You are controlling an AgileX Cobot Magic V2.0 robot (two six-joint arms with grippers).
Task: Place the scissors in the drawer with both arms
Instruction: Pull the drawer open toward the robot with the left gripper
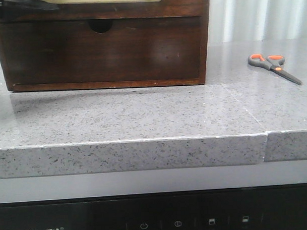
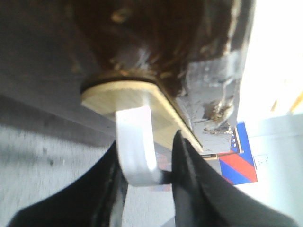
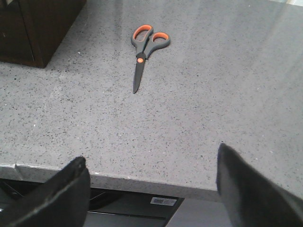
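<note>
The upper drawer front sits nearly flush with the lower drawer [image 1: 101, 56]. My left gripper should keep hold of the drawer handle and pull it about 12 cm back toward my base until the drawer stands well out, and only then let go.
The scissors [image 1: 273, 64] lie flat on the grey counter at the right, well clear of the cabinet; grey handles with orange loops, blades shut. In the right wrist view the scissors [image 3: 144, 49] are far ahead of my right gripper [image 3: 151, 175], which hangs open and empty over the counter's front edge. The drawer [image 1: 104, 9] is the upper one, dark brown, with its cream rim showing at the top of the front view. My left gripper [image 2: 144, 161] is shut on the drawer's white curved handle [image 2: 136, 142], a black finger on each side of it.
The cabinet [image 1: 204, 42] stands on the counter at the back left, and its lower drawer [image 1: 101, 51] with a half-round notch is shut. The counter's front edge [image 1: 129, 143] has a seam at the right. A black appliance panel [image 1: 157, 221] sits below.
</note>
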